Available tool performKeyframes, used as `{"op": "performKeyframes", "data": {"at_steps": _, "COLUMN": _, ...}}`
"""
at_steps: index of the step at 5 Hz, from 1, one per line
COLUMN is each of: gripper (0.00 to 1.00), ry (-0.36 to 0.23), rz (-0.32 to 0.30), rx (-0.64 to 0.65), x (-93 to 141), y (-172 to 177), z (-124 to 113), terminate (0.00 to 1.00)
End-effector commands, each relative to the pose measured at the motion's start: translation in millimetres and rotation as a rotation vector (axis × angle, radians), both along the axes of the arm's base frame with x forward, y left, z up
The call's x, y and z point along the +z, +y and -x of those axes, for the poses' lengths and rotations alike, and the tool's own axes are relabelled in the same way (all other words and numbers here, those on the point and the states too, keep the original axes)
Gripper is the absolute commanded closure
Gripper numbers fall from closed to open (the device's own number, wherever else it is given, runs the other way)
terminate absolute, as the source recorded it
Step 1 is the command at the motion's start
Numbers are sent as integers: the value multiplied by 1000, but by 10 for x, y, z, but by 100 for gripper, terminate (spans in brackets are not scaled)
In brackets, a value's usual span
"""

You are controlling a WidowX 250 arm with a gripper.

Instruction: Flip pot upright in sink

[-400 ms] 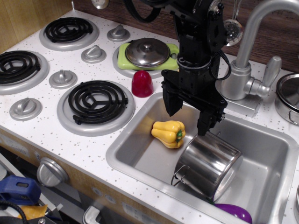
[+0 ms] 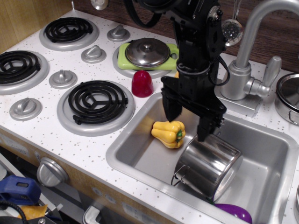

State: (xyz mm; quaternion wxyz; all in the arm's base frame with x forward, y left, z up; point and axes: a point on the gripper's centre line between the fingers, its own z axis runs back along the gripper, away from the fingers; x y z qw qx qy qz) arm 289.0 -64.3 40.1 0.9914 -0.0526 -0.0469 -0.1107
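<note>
The robot needs to flip the pot upright in the sink, so its gripper should grab the pot (image 2: 209, 164) by its rim (image 2: 239, 156) next.
The shiny steel pot (image 2: 209, 164) lies tilted on its side in the grey sink (image 2: 268, 140), base toward the right and open end toward the left, by the pepper, a wire loop handle at its lower left. My black gripper (image 2: 188, 120) hangs open over the sink, just above and behind the pot. Its right finger tip (image 2: 204, 132) is close to the pot's upper edge; its left finger (image 2: 171, 110) is above the yellow toy pepper (image 2: 169, 133). Nothing is held.
A red cup (image 2: 142, 84) stands on the counter by the sink's back left corner. A domed lid (image 2: 147, 52) rests on a green plate behind it. The faucet (image 2: 245, 70) stands at the back right. Coil burners (image 2: 97, 100) lie left. A purple object (image 2: 236, 213) sits at the sink's front.
My gripper has shifted slightly left and a little lower over the sink, still open. The pot and pepper have not moved.
</note>
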Motion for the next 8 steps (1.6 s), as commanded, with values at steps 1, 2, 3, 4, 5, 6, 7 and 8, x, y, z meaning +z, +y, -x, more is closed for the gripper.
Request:
{"op": "performKeyframes", "data": {"at_steps": 1, "gripper": 0, "ry": -12, "rz": 116, "rx": -15, "x": 49, "y": -39, "z": -62, "terminate": 0}}
{"op": "performKeyframes", "data": {"at_steps": 2, "gripper": 0, "ry": 6, "rz": 242, "rx": -2, "x": 19, "y": -19, "z": -65, "terminate": 0}}
{"op": "performKeyframes", "data": {"at_steps": 3, "gripper": 0, "ry": 17, "rz": 363, "rx": 14, "x": -24, "y": -18, "z": -62, "terminate": 0}}
{"op": "performKeyframes", "data": {"at_steps": 4, "gripper": 0, "ry": 12, "rz": 439, "rx": 42, "x": -91, "y": -45, "z": -54, "terminate": 0}}
{"op": "performKeyframes", "data": {"at_steps": 5, "gripper": 0, "ry": 17, "rz": 508, "rx": 73, "x": -138, "y": -81, "z": -50, "terminate": 0}}
{"op": "performKeyframes", "data": {"at_steps": 6, "gripper": 0, "ry": 25, "rz": 622, "rx": 134, "x": -182, "y": -170, "z": -48, "terminate": 0}}
{"op": "performKeyframes", "data": {"at_steps": 7, "gripper": 0, "ry": 5, "rz": 649, "rx": 168, "x": -212, "y": -292, "z": -58, "terminate": 0}}
{"op": "performKeyframes", "data": {"at_steps": 8, "gripper": 100, "ry": -12, "rz": 667, "rx": 220, "x": -222, "y": -406, "z": -65, "terminate": 0}}
